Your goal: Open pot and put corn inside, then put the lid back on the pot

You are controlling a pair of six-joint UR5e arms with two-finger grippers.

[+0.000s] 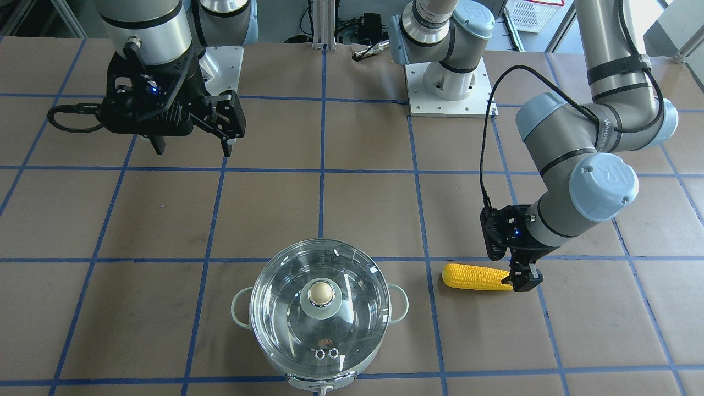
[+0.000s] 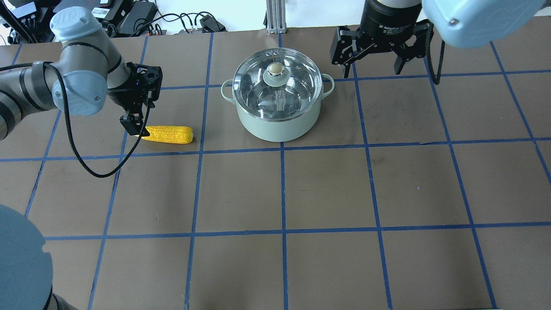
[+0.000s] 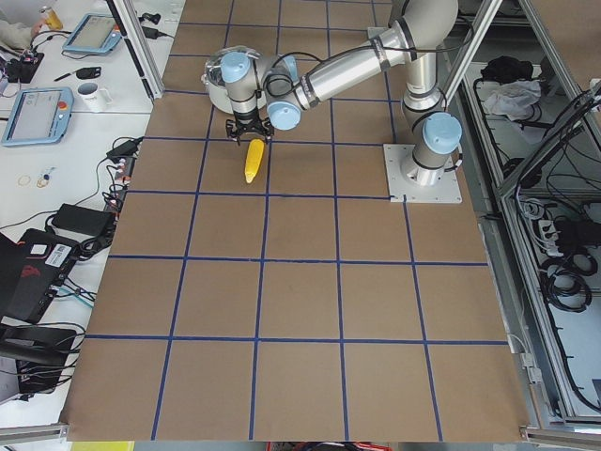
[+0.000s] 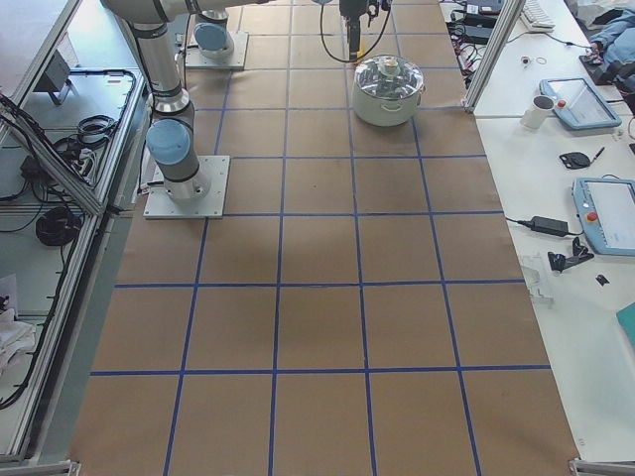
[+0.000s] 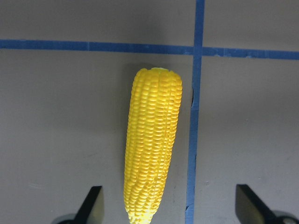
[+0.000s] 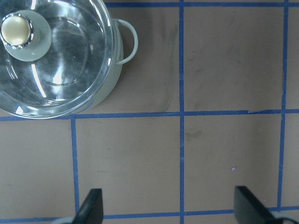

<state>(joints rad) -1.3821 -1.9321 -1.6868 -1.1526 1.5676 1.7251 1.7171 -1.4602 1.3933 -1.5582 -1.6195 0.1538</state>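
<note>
The glass spreads wide and smooth over the pot, so the robot's right gripper should next grip the lid by its beige knob point(image 1: 321, 293) to open the pot.
The yellow corn point(image 2: 168, 134) lies flat on the table, left of the pot point(image 2: 280, 125). My left gripper point(image 2: 134, 129) is open and low over the corn's pointed end. In the left wrist view the corn point(image 5: 152, 158) lies with its tip between the spread fingers point(image 5: 93, 200). The mint-green pot stands closed under its clear glass lid point(image 2: 297, 86) with the beige knob point(image 2: 276, 69). My right gripper point(image 2: 372, 64) is open and empty, high above the table to the right of the pot. Its wrist view shows the lid point(image 6: 65, 65) at the upper left.
The brown table point(image 2: 327, 189) carries a grid of blue tape lines. The arm bases point(image 1: 448, 88) stand on the table at the robot's side. Benches with tablets and cables point(image 3: 38, 103) lie beyond the table's far edge.
</note>
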